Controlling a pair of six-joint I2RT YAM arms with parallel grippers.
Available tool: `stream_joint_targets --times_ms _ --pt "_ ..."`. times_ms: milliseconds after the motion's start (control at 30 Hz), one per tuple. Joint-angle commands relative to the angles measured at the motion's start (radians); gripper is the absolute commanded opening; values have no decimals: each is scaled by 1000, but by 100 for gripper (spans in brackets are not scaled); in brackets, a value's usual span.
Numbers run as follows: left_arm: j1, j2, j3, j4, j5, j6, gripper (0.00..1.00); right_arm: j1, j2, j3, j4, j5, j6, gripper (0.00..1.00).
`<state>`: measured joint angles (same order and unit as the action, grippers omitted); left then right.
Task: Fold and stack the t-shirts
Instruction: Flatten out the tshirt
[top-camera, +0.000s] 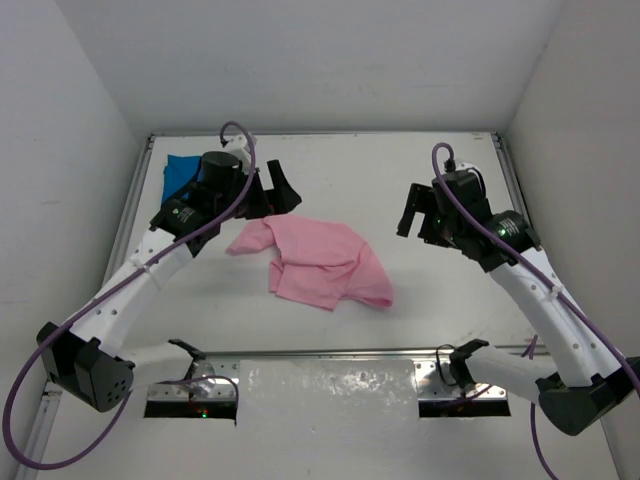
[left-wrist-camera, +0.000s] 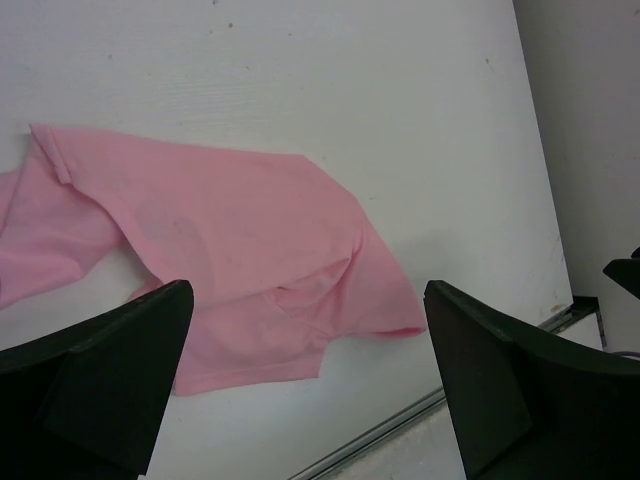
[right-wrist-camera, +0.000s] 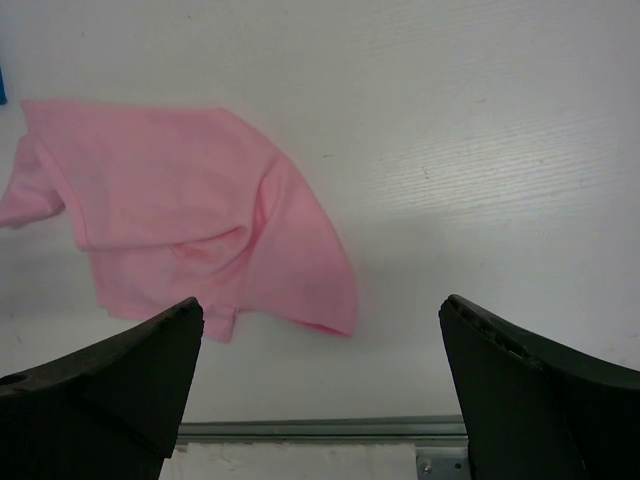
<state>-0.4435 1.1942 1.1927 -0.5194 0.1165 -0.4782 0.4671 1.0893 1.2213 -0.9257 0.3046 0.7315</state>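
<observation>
The shirt needs to be spread open to fold. My left gripper should next grab the pink t-shirt's near edge by its corner (top-camera: 275, 289) (left-wrist-camera: 184, 387).
A light pink t-shirt (top-camera: 318, 263) lies crumpled and loosely bunched in the middle of the white table (top-camera: 420, 290); it also shows in both wrist views (left-wrist-camera: 240, 250) (right-wrist-camera: 190, 215). A bright blue t-shirt (top-camera: 180, 170) lies at the far left corner, mostly hidden behind my left arm. My left gripper (top-camera: 275, 190) hovers open just beyond the pink shirt's far left edge, holding nothing. My right gripper (top-camera: 418, 215) hangs open to the right of the pink shirt, well apart from it and empty.
White walls close in the table on the left, back and right. A metal rail (top-camera: 330, 352) runs along the near edge, with a white padded strip (top-camera: 325, 395) between the two arm bases.
</observation>
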Motion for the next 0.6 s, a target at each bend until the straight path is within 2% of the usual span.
stream_joint_targets --times_ms 0,100,200,233,367,400,433,500,567 --pt "-1 -28 -1 47 11 10 99 1 -2 14 22 7 5 99" --pt "-1 -27 -31 53 21 18 98 1 -6 6 25 14 2 99" --pt "-1 -22 -166 58 61 17 91 1 -11 -35 33 21 5 99" --pt "-1 -24 -201 55 101 9 84 1 -11 -73 31 13 11 99" --pt "-41 -91 -413 185 198 -75 81 2 -18 -215 82 -180 -61 97" --pt "-53 -103 -436 179 187 -82 81 4 -31 -254 138 -215 -61 89" --pt "-63 -104 -465 165 160 -83 81 7 -48 -343 172 -240 -58 85" --pt "-81 -93 -499 130 140 -82 81 7 -98 -416 258 -291 -55 79" --pt "-90 -88 -522 113 117 -74 81 7 -109 -474 275 -298 -56 75"
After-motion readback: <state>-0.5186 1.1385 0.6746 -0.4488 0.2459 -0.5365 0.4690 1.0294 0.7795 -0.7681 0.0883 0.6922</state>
